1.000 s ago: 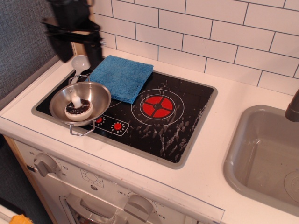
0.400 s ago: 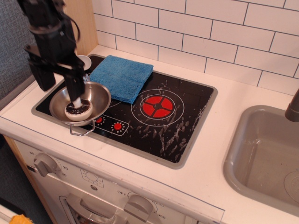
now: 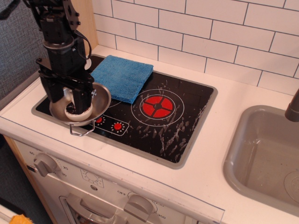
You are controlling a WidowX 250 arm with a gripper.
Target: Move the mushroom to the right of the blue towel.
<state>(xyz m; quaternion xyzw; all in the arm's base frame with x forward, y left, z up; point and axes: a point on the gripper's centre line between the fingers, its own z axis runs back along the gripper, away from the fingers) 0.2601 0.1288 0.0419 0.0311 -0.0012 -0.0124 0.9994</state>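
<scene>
Next, my gripper grabs the upturned mushroom by its white stem to set it beside the blue towel (image 3: 122, 77).
The mushroom (image 3: 74, 111) lies upside down in the steel bowl (image 3: 102, 99) at the front left of the stovetop; only part of its white cap edge and dark underside shows. My gripper (image 3: 70, 101) is lowered into the bowl. It is open, with one finger on each side of the mushroom, and I cannot tell whether they touch it. The arm hides the stem. The blue towel (image 3: 122, 77) lies flat on the stovetop, just behind and to the right of the bowl.
A red burner mark (image 3: 158, 107) is right of the towel on the black stovetop (image 3: 177, 130). A grey sink (image 3: 264, 154) is set in the counter at the far right. A white tiled wall runs along the back. Oven knobs (image 3: 44, 163) are below the front edge.
My gripper has come from above the back left corner forward and down into the bowl, and now straddles the mushroom. The bowl, mushroom and towel have not moved.
</scene>
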